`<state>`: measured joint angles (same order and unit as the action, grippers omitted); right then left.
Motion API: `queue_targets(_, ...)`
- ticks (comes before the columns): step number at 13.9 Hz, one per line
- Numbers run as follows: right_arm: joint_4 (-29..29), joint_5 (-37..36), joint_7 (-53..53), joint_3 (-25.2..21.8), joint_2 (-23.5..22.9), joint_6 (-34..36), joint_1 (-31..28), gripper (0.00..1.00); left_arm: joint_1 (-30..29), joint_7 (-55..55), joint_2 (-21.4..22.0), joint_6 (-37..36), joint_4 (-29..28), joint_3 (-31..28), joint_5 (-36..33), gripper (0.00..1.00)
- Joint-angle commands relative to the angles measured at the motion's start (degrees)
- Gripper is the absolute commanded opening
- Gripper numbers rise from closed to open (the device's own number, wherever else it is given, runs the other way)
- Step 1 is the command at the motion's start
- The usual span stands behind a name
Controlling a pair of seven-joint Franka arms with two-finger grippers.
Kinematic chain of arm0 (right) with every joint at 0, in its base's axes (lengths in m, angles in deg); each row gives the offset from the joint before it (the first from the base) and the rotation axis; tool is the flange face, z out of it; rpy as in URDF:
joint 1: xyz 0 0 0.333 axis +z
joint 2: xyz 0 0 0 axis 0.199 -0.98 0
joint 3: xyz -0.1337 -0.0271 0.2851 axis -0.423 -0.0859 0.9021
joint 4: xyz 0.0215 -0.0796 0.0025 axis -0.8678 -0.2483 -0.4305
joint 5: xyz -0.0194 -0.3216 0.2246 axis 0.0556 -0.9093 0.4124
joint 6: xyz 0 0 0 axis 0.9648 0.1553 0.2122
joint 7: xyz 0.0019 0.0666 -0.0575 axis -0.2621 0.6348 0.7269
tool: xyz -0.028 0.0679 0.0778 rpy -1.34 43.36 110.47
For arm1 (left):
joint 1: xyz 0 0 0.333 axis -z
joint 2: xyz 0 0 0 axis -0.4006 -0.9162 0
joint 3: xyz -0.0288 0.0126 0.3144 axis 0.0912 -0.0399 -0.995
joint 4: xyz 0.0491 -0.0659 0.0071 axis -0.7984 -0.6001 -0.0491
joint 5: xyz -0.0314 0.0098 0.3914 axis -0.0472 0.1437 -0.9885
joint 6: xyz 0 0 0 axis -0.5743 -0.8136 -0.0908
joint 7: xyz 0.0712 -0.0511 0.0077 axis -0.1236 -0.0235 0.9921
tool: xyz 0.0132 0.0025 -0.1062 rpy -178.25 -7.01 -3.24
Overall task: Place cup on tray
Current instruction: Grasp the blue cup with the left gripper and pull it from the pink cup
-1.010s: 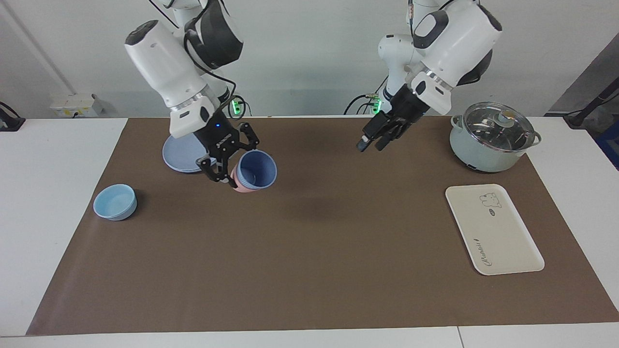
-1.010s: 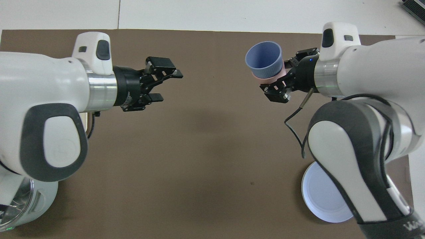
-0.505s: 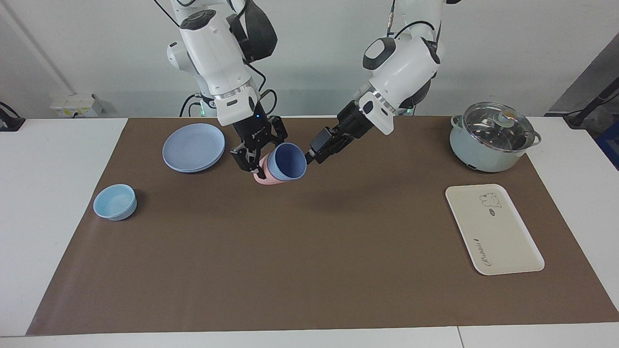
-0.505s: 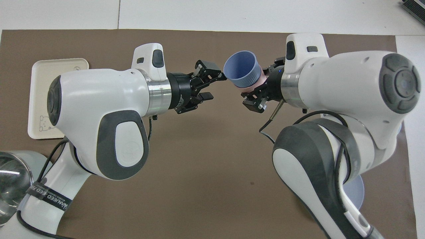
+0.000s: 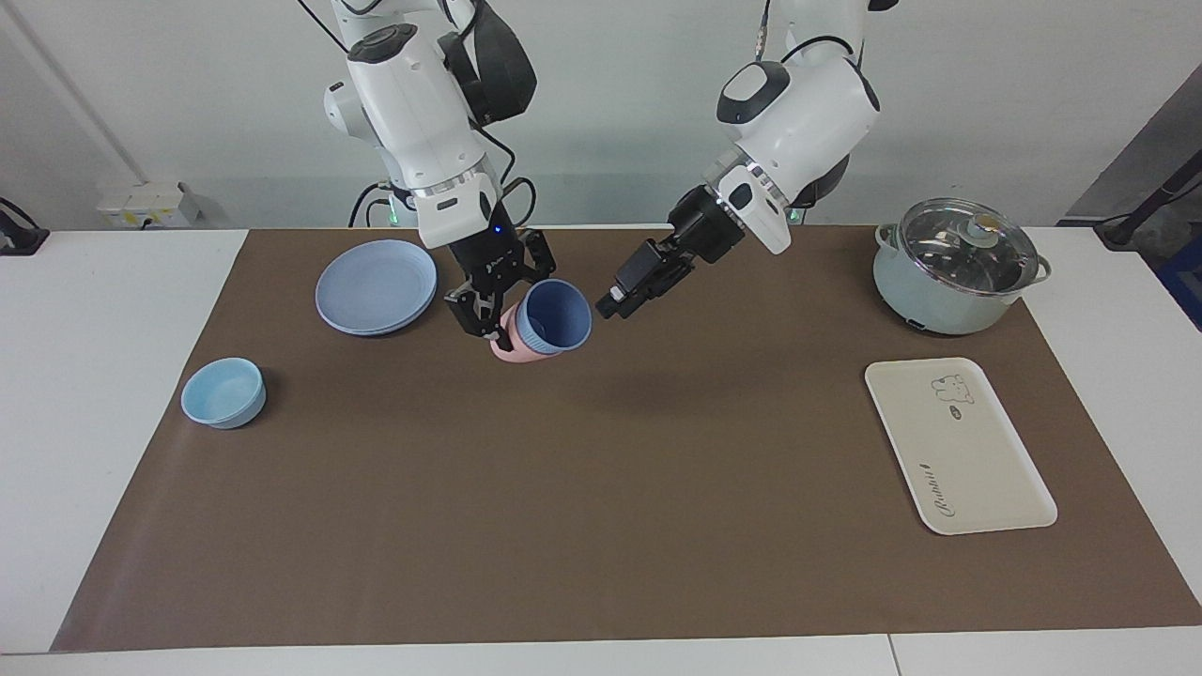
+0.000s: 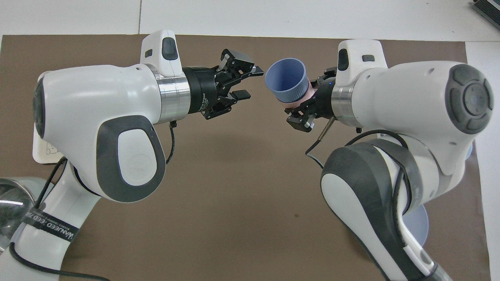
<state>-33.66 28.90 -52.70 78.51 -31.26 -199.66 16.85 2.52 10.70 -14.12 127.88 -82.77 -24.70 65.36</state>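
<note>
I should grab the cup by its exposed rim (image 6: 267, 78) with my left gripper next, because the salmon-pink tumbler (image 6: 305, 96) and my right gripper surround the lower part of the cup.
My right gripper (image 5: 500, 302) is shut on a salmon-pink tumbler (image 5: 510, 347) with the periwinkle-blue cup (image 5: 556, 315) nested in it. It holds the stack tilted in the air over the mat, beside the blue plate, with the cup's mouth toward my left gripper. In the overhead view the cup (image 6: 286, 78) sticks out of my right gripper (image 6: 308, 98). My left gripper (image 5: 615, 300) is open, level with the cup's rim and a small gap from it; it also shows in the overhead view (image 6: 250, 82). The cream tray (image 5: 958, 446) lies empty at the left arm's end, mostly hidden in the overhead view (image 6: 39, 152).
A round blue plate (image 5: 376, 286) lies near the right arm's base. A light-blue bowl (image 5: 223, 392) sits at the right arm's end of the mat. A lidded pot (image 5: 958, 268) stands nearer to the robots than the tray.
Both arms swung toward the mat's middle, bringing the stacked cups and my left gripper close together. In the last half second my left gripper drew slightly back from the cup's rim.
</note>
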Motion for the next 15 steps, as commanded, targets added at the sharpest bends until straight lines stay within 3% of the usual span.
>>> queue_targets(1, -1.8, -1.4, 0.3, 0.1, 1.4, -1.7, 0.0, 0.0, 2.1, 0.7, -1.4, 3.9, 1.2, 0.0, 0.2, 0.56)
queue_targets(3, -2.1, -1.4, 0.4, 0.1, 1.5, -1.8, 0.0, 0.0, 3.7, 0.7, -1.6, 7.6, 0.8, 0.0, -1.5, 0.54)
queue_targets(8, -2.1, -1.4, 0.4, 0.1, 1.5, -1.8, 0.0, 0.0, 4.7, 0.1, -4.2, 6.2, 0.7, 0.0, -9.2, 0.4)
queue_targets(11, -2.1, -1.8, 0.7, 0.1, 1.5, -1.7, 0.0, 0.0, 3.8, 0.1, -4.1, -1.0, 2.2, 0.0, -13.3, 0.01)
queue_targets(15, -2.1, -2.0, 0.7, 0.1, 1.5, -1.8, 0.0, 0.0, 3.7, 0.1, -4.2, -6.1, 4.2, -0.4, -15.1, 0.0)
